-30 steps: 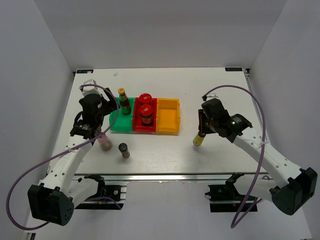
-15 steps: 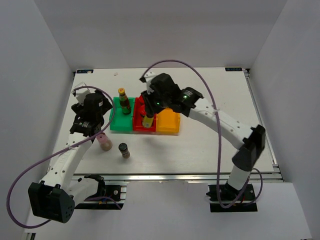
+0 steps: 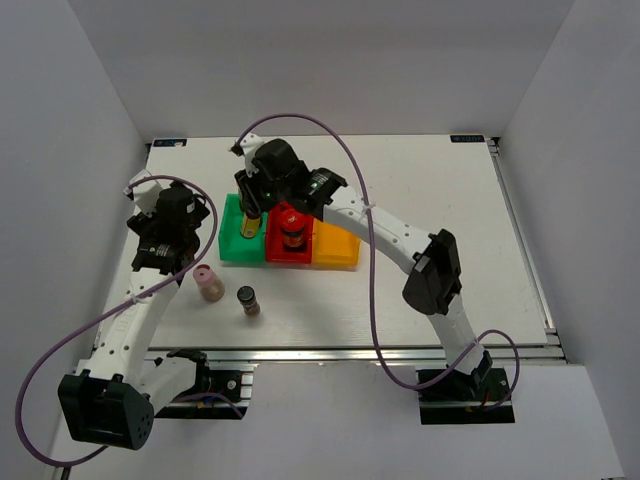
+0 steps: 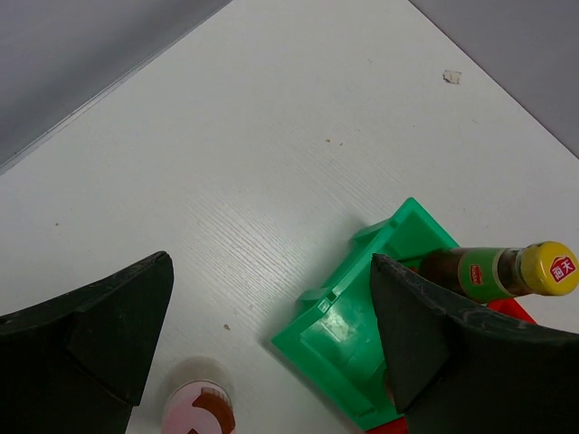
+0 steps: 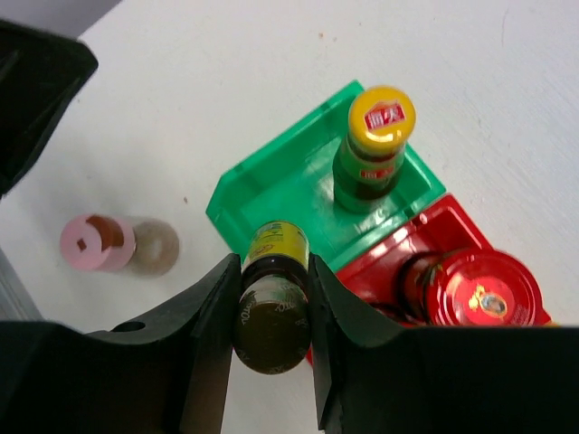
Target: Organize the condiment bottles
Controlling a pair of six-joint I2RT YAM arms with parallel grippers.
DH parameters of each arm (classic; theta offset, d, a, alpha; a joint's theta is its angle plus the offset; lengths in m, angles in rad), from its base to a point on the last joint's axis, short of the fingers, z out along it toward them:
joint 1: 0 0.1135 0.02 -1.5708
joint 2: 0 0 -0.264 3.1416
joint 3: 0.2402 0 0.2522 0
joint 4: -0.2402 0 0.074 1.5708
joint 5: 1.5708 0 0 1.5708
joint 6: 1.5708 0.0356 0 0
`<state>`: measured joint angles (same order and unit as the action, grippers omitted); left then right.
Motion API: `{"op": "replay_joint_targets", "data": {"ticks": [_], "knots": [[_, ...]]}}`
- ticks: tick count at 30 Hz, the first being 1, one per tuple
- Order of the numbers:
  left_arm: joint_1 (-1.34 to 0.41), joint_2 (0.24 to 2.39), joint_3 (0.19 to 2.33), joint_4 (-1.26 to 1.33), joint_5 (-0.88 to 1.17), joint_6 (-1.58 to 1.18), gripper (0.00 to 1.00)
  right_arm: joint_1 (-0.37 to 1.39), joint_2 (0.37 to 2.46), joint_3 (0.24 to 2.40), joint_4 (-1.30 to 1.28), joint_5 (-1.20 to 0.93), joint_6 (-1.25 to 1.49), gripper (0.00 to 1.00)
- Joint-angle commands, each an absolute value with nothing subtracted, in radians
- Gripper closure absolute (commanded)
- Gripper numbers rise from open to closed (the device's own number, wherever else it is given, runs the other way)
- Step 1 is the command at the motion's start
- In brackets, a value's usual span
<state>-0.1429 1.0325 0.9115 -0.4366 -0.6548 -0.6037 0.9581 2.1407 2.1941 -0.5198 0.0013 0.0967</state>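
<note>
The robot's right gripper should keep hold of the small yellow bottle (image 5: 272, 312) and lower it about 9 cm first, toward the bottom of the green bin, before letting go. The bottle is tilted and well above the bottom of the bin, so it would fall if the gripper let go now.
My right gripper (image 5: 271, 264) is shut on the small yellow bottle (image 5: 272, 312) and holds it above the near part of the green bin (image 5: 271, 185); both show in the top view (image 3: 248, 226). The tall dark yellow-capped bottle (image 5: 380, 136) stands in the green bin. Two red-lidded jars (image 5: 481, 291) sit in the red bin (image 3: 284, 254). The pink shaker (image 3: 208, 283) and the small dark shaker (image 3: 247, 300) stand on the table in front of the bins. My left gripper (image 4: 271, 262) is open and empty, above the table left of the green bin (image 4: 362, 334), with the pink shaker (image 4: 201, 411) below it.
An orange bin (image 3: 336, 250) sits right of the red bin, with nothing visible in it. My right arm (image 3: 380, 225) stretches across the bins from the right. The white table (image 3: 450, 220) has walls at the back and both sides.
My right arm has swung from the table's right side leftwards across the bins, carrying the yellow bottle over the green bin. My left gripper has drawn back to the left, away from the pink shaker.
</note>
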Motion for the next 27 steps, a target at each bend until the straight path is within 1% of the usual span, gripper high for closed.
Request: {"op": "replay_joint_targets", "data": {"ticks": [1, 6, 20, 24, 27], "knots": [[-0.135, 1.014, 0.917, -0.426, -0.65, -0.607, 0.02, 0.969, 2.143, 2.21, -0.295, 0.037, 0.087, 1.0], [-0.133, 1.014, 0.911, -0.42, -0.644, -0.598, 0.02, 0.969, 2.201, 2.209, -0.25, 0.06, 0.087, 1.0], [-0.129, 1.017, 0.907, -0.408, -0.621, -0.591, 0.02, 0.992, 2.318, 2.241, -0.287, 0.15, 0.034, 1.0], [-0.129, 1.019, 0.907, -0.406, -0.614, -0.589, 0.02, 0.994, 2.344, 2.246, -0.298, 0.147, 0.029, 0.94], [-0.127, 1.022, 0.907, -0.406, -0.612, -0.588, 0.02, 0.996, 2.355, 2.249, -0.304, 0.144, 0.032, 0.83]]}}
